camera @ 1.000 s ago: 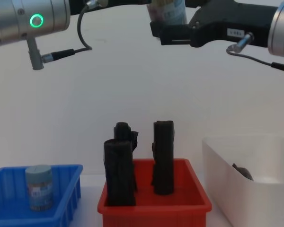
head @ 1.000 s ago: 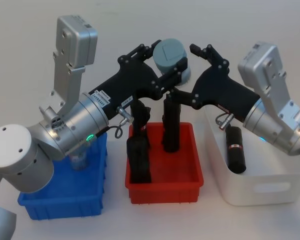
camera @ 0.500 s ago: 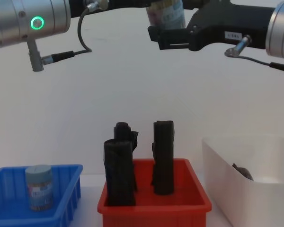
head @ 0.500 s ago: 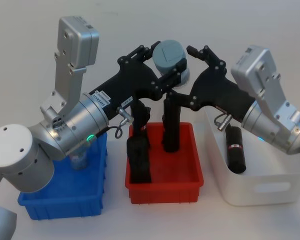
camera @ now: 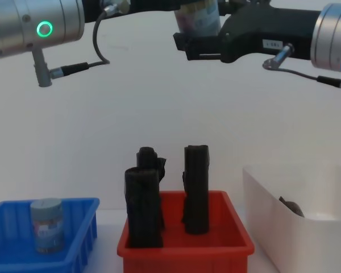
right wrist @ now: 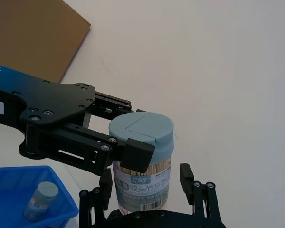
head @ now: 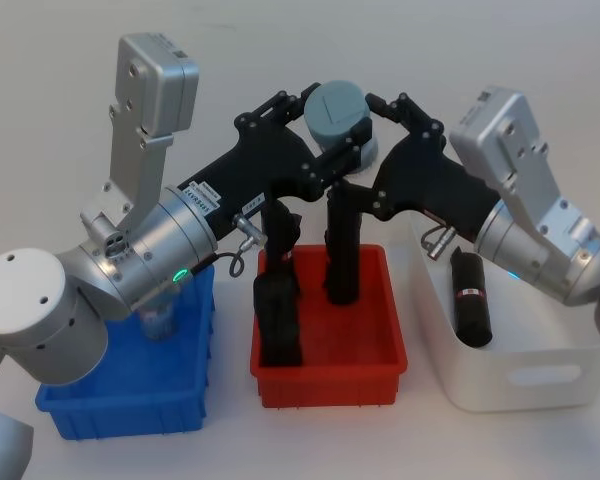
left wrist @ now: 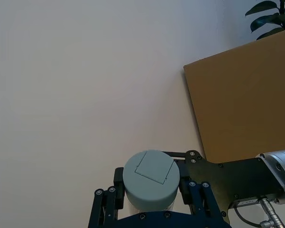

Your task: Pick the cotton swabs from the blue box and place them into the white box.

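Note:
My left gripper is holding the tub just under its lid, so my right gripper should next grab the tub by its labelled lower body.
One tub of cotton swabs, grey-blue lid and clear body, hangs high above the red bin with my left gripper shut on it. The left gripper's black pad presses the tub just under its lid. My right gripper is open, one finger on either side of the same tub, apart from it. Another tub of cotton swabs stands upright in the blue box, at the left. The white box sits at the right, below the right arm.
A red bin stands between the blue box and the white box, holding tall black rolls. One black roll lies inside the white box. A brown cardboard sheet stands in the background.
The right gripper has moved left toward the held tub, and its open fingers now flank it. The left gripper and its tub have stayed in place.

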You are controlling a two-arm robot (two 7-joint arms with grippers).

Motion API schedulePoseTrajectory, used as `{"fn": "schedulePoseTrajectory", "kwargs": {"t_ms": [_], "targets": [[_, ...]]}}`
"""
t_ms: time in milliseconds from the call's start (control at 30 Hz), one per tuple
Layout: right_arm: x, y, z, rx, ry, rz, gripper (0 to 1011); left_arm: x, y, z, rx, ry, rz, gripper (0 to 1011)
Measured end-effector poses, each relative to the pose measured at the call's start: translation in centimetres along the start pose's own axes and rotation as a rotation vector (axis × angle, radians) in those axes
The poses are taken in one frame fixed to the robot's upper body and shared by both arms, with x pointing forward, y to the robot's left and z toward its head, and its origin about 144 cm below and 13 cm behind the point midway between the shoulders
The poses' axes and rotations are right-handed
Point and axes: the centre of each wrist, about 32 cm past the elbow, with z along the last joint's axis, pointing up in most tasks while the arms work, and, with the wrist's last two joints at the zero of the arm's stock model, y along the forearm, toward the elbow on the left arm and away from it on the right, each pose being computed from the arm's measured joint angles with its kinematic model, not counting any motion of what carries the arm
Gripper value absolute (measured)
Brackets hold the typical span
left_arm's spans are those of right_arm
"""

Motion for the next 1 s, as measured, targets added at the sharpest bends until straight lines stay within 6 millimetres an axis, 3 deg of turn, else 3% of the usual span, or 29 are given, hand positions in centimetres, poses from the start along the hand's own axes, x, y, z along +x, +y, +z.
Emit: {"fn": "schedulePoseTrajectory", "kwargs": {"t_ms": [400, 800, 967, 1000], "targets": [[-0.08, 0.20, 0.00, -0.007, 0.005, 0.000, 633, 0.02, 0.02, -0.02, 0.001, -0.001, 0.003, 669], [-0.09, 0.28, 0.02, -0.009, 0.007, -0.001, 633, 0.04, 0.03, -0.03, 0.001, -0.002, 0.004, 673], [-0.08, 0.29, 0.02, -0.009, 0.007, -0.003, 633, 0.03, 0.03, -0.04, 0.002, -0.001, 0.003, 786], [-0.08, 0.30, 0.02, -0.010, 0.007, -0.003, 632, 0.03, 0.03, -0.03, 0.002, -0.001, 0.003, 855]]}}
